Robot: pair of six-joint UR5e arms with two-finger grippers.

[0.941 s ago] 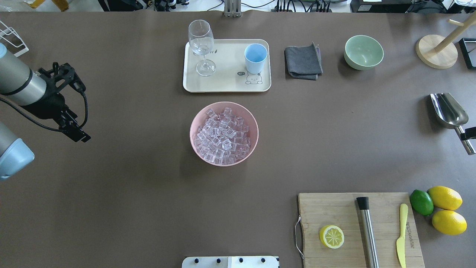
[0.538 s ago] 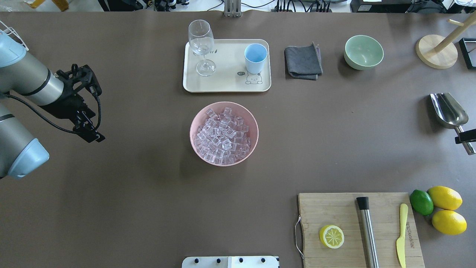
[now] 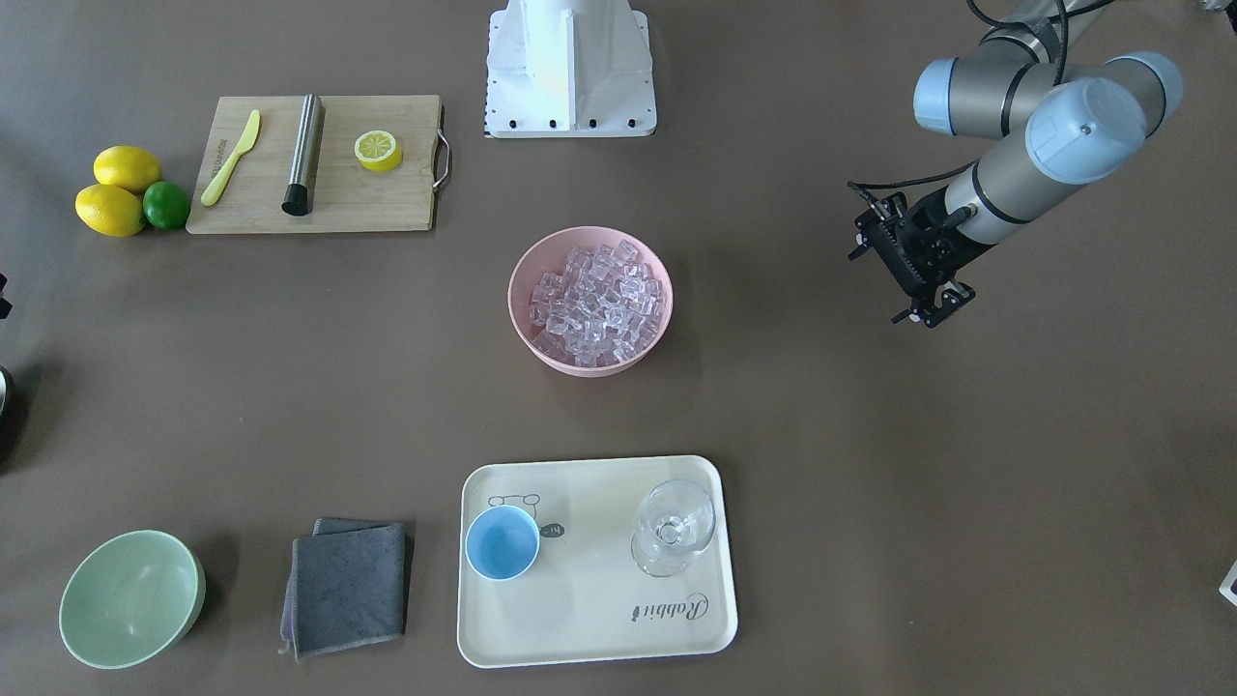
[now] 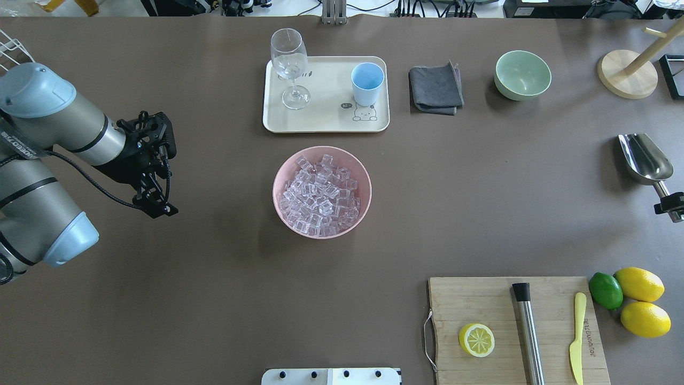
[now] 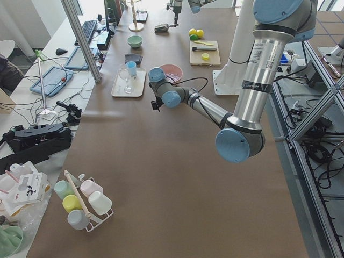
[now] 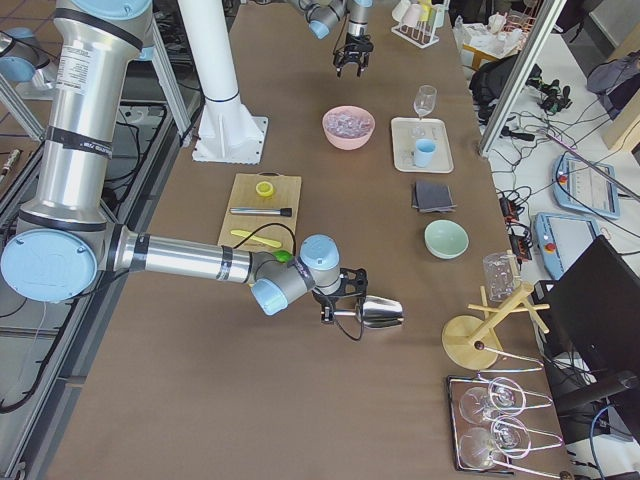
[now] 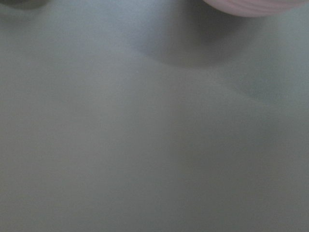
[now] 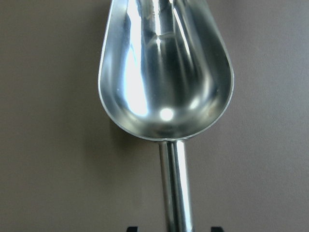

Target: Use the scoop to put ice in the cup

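Note:
I should grab the shiny metal scoop by its handle with my right gripper next. I should scoop ice into the cup with it.
The ice is a heap of clear cubes in a pink bowl at the table's middle. The light-blue cup stands upright on a cream tray behind the bowl. The shiny metal scoop lies at the far right and fills the right wrist view. My right gripper is open; its fingertips straddle the scoop's handle without touching it. My left gripper hangs left of the bowl, apart from it, and looks open and empty.
A stemmed glass shares the tray. A grey cloth and a green bowl lie behind on the right. A cutting board holds a lemon half, a steel cylinder and a yellow knife. Lemons and a lime sit beside it.
My left arm has swung right, toward the pink bowl. My right gripper has slid a little along the scoop's handle, toward its end. The scoop, bowl and cup have not moved.

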